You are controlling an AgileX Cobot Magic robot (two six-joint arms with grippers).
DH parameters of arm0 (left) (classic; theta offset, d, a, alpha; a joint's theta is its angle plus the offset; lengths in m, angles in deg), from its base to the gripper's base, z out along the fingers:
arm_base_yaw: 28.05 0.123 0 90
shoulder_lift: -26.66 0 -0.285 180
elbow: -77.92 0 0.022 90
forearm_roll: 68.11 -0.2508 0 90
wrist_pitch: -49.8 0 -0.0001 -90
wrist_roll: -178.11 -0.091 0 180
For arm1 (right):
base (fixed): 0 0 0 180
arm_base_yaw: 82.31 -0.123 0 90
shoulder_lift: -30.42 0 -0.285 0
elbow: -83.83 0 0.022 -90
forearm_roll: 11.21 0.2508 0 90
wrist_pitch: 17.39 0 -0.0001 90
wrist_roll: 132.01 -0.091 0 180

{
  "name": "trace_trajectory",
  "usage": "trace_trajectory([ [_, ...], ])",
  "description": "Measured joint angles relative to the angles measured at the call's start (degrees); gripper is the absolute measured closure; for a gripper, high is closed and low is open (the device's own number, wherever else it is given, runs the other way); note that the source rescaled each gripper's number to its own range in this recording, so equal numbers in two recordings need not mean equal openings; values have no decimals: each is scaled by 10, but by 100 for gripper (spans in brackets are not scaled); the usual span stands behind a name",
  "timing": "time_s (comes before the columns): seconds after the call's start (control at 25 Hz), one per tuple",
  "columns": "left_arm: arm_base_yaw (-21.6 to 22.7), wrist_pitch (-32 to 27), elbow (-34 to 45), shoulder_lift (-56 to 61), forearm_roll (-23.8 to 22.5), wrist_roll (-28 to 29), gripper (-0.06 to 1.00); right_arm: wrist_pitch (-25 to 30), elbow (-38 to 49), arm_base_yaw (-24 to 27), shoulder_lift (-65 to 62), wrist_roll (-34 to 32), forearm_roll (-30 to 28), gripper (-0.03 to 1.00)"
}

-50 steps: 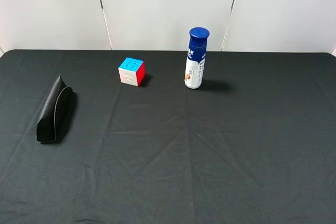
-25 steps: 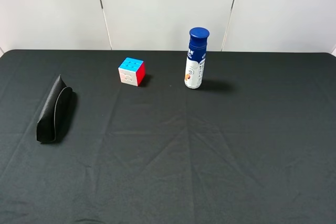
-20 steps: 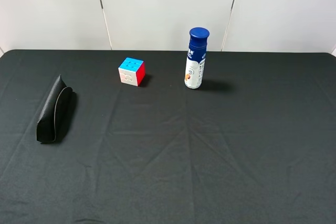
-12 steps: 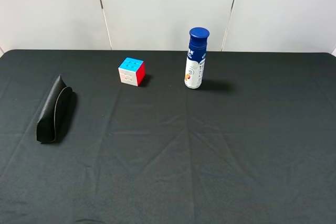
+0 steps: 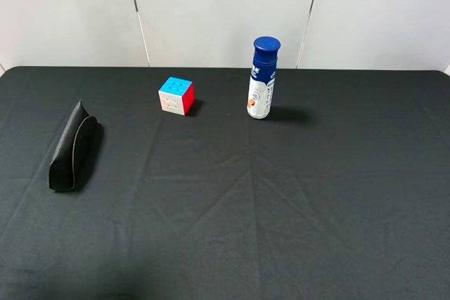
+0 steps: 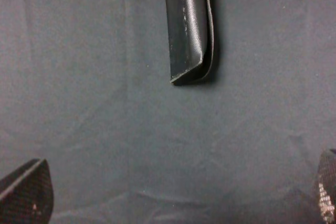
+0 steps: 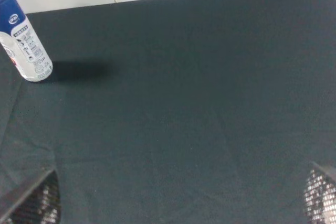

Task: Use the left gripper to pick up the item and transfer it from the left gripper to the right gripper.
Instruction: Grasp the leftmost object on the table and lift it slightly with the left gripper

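Next, my left gripper reaches the black pouch and grabs its squared end, leaving the pouch's other end free for my right gripper.
The item, a long black pouch [image 5: 71,148], lies on the left of the black table, running front to back. In the left wrist view one end of the pouch [image 6: 188,30] lies ahead of my left gripper [image 6: 176,195]. That gripper is open and empty above the cloth, with only its two fingertips [image 6: 23,192] showing at the frame corners. My right gripper [image 7: 176,198] is open and empty over the right part of the table, its fingertips [image 7: 320,190] wide apart. Neither gripper shows in the exterior high view.
A coloured puzzle cube [image 5: 176,95] sits at the back, left of centre. A white bottle with a blue cap [image 5: 263,79] stands upright at the back centre, and it also shows in the right wrist view [image 7: 22,38]. A black wrinkled cloth [image 5: 281,201] covers the table.
The pouch, cube and bottle have not moved. A faint dark shadow has appeared on the cloth at the front left edge.
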Motion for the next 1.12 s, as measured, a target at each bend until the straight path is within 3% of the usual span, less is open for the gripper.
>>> trace_trajectory([
  [0.48, 0, 93, 0, -234, 2, 23, -5, 0, 0, 0, 0, 0, 0, -3],
  [0.8, 0, 169, 0, -360, 43, 24, -5, 0, 0, 0, 0, 0, 0, -3],
  [1.12, -21, 237, -14, -472, 45, 24, -5, 0, 0, 0, 0, 0, 0, -3],
])
